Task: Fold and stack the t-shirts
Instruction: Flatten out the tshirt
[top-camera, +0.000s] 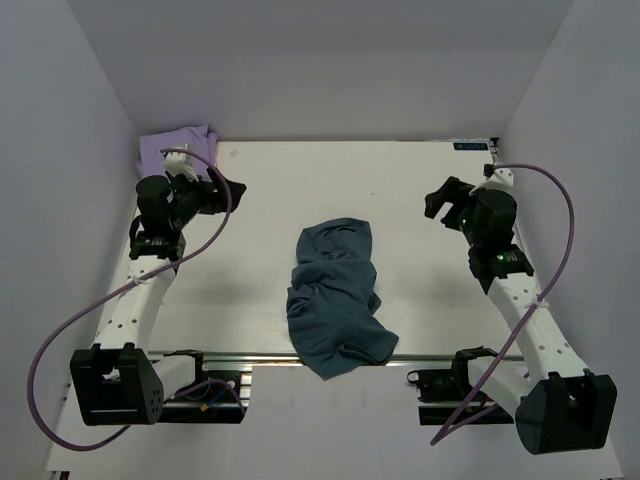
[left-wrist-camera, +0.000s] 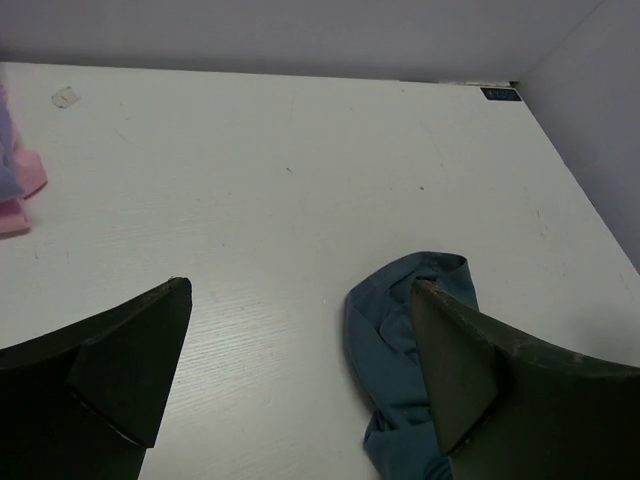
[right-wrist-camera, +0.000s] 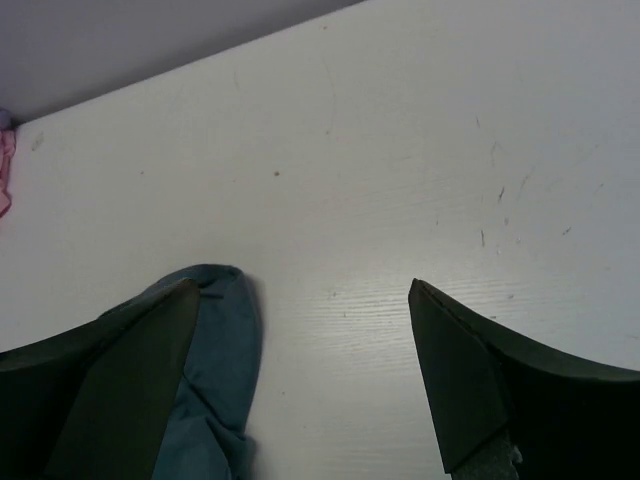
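Note:
I should next grab the t-shirt's far edge (top-camera: 309, 234) (left-wrist-camera: 361, 293) on the purple shirt's side with my left gripper and leave its other corner for my right gripper. The t-shirt can then be spread for folding.
A dark teal-blue t-shirt (top-camera: 336, 296) lies crumpled in the middle of the table, its near end hanging over the front edge. It shows in the left wrist view (left-wrist-camera: 395, 345) and the right wrist view (right-wrist-camera: 215, 350). A lavender-purple t-shirt (top-camera: 176, 146) lies folded at the far left corner. A pink t-shirt (left-wrist-camera: 20, 195) shows under it in the left wrist view, and a sliver (right-wrist-camera: 4, 170) in the right wrist view. My left gripper (top-camera: 228, 192) is open and empty at the far left, near the purple shirt. My right gripper (top-camera: 441, 199) is open and empty at the far right.
White walls close the table on the left, back and right. A metal rail (top-camera: 250, 355) runs along the front edge between the arm bases. A small dark label (top-camera: 470, 146) sits at the far right corner.

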